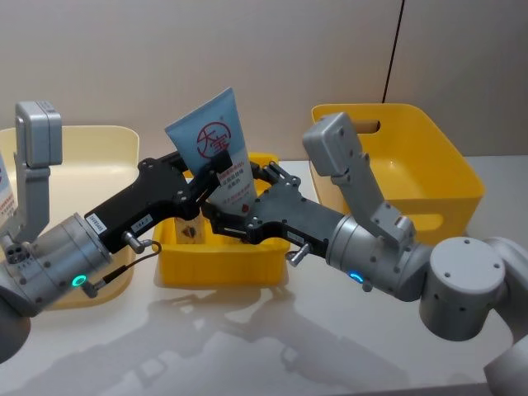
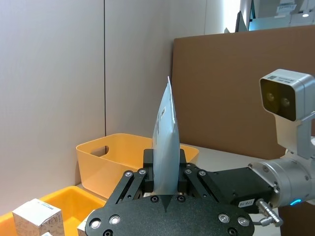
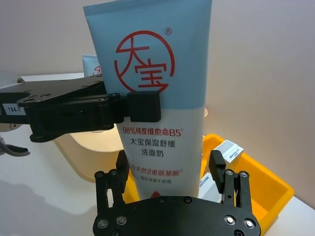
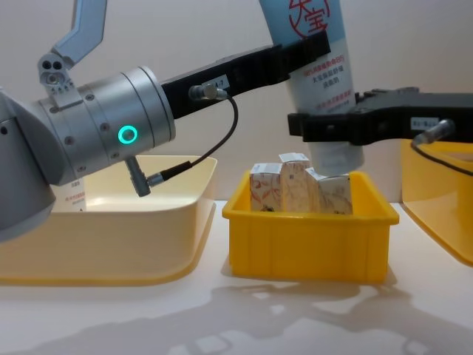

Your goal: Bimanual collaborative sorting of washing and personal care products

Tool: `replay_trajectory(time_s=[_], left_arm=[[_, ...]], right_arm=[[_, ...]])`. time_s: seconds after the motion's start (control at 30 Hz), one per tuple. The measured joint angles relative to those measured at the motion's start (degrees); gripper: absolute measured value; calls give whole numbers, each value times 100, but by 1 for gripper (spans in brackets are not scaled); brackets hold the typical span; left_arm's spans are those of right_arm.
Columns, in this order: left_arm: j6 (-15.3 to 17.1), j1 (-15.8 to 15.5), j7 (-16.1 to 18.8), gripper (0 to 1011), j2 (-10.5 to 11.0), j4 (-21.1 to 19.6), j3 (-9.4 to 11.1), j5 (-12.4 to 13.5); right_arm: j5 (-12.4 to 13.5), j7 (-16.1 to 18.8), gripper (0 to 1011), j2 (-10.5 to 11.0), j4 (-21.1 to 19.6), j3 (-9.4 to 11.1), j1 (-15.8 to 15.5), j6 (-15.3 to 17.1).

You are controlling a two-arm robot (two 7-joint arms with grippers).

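The robot's right gripper needs to grab the tube by its white lower part next, to sort the light-blue-and-white squeeze tube into the large yellow bin.
A light-blue-and-white tube with a red round mark is held upright above the small yellow bin. My left gripper is shut on its middle; the left wrist view shows the tube edge-on between the fingers. My right gripper is open, its fingers standing either side of the tube's white lower part, a small gap showing. From the chest, the right gripper sits just under the left gripper. Small whitish cartons with an orange-red pattern stand in the small bin.
A cream bin lies at the left, with another tube standing in it. At the right is a large yellow bin. The small yellow bin sits between them, with bare white table in front.
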Motion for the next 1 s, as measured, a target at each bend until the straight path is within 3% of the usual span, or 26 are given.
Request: replay_trajectory(time_s=[0.13,0.5,0.9,1.0], left_arm=[[0,0,0,250,0,0,0,0],[0,0,1,249,1,0,-1,0],[0,0,1,249,0,0,0,0],[0,0,-3,316,-1,0,1,-1]], right_arm=[[-29,32,993,-72,122,-52,89,-20],[-65,81,718,-160,276,-118,199,-52],[-78,93,642,-202,348,-143,250,-64],[-82,94,625,-209,361,-148,259,-65]])
